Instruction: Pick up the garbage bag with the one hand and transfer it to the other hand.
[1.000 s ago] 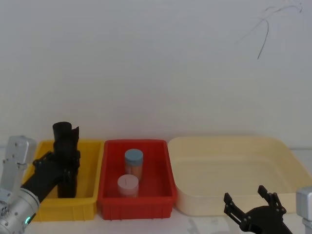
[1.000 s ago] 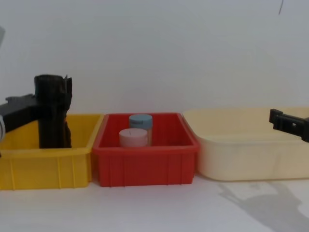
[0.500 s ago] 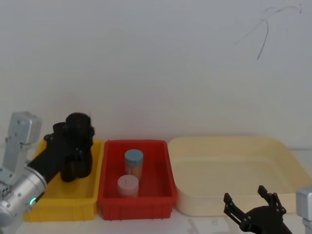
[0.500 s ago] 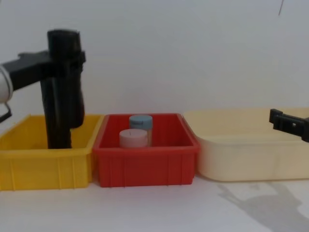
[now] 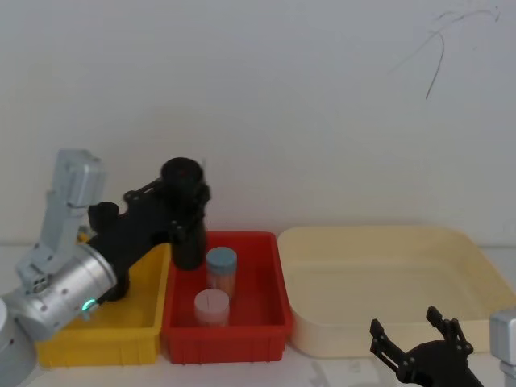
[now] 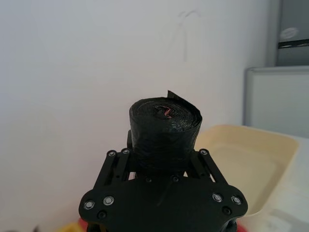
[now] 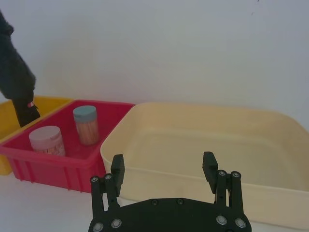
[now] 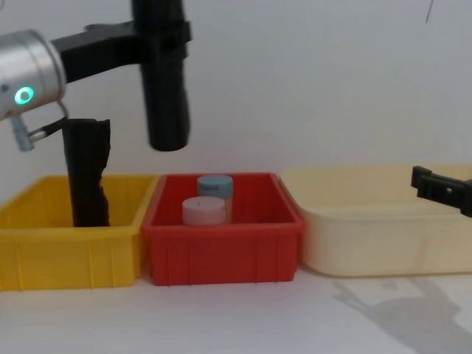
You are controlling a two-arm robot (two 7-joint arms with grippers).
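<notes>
I should grab the garbage bag by its lower part (image 8: pixel 168 131) (image 7: pixel 20 82) with my right gripper next. Then my right gripper can take the bag over from my left gripper.
The garbage bag (image 8: pixel 167 96), a tall black roll of crinkly plastic, hangs upright in the air above the seam between the yellow bin (image 8: pixel 66 258) and the red bin (image 8: pixel 221 254). My left gripper (image 8: pixel 161 35) is shut on its upper part. In the left wrist view the garbage bag (image 6: pixel 164 135) stands between the black fingers (image 6: pixel 112 166). From the head camera the garbage bag (image 5: pixel 185 205) hangs over the red bin's back left corner. My right gripper (image 7: pixel 164 166) stands open and low in front of the cream tub (image 7: pixel 203 145), far from the bag.
A second black roll (image 8: pixel 86 177) with a ragged top stands in the yellow bin. Two jars sit in the red bin, one blue-lidded (image 8: pixel 214 184) and one pale-lidded (image 8: pixel 203 210). The wide cream tub (image 8: pixel 383 243) lies on the right. A white wall closes the back.
My left gripper has lifted the garbage bag up out of the yellow bin and carried it right toward the red bin. The ragged roll stays behind. The right arm has not moved.
</notes>
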